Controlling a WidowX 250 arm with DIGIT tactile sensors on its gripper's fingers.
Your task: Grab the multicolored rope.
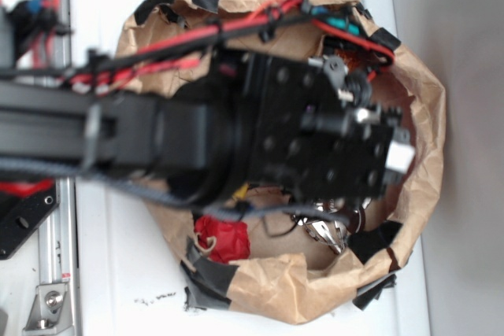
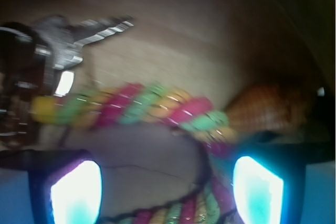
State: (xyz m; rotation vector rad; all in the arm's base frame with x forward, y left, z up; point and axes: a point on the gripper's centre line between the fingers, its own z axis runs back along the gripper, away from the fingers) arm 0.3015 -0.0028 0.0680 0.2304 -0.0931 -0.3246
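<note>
The multicolored rope (image 2: 142, 106) should be grabbed next by its curved bend (image 2: 219, 163) with my gripper.
The multicolored rope (image 2: 142, 106) shows in the wrist view as a thick twisted cord of pink, green and yellow strands. It runs across the middle, bends at the right (image 2: 218, 129) and comes back along the bottom edge. My gripper (image 2: 167, 190) is open, its two bright fingertips (image 2: 76, 192) wide apart low over the bend, with paper and rope between them. The lower run of rope lies between the fingertips. In the exterior view the rope is hidden under the black arm (image 1: 260, 131).
Everything lies inside a crumpled brown paper bag (image 1: 276, 289) with black tape patches. A metal key (image 2: 73, 38) lies beyond the rope at the left, an orange mesh object (image 2: 268, 108) at the right. A red cloth wad (image 1: 224, 238) sits near the bag's wall.
</note>
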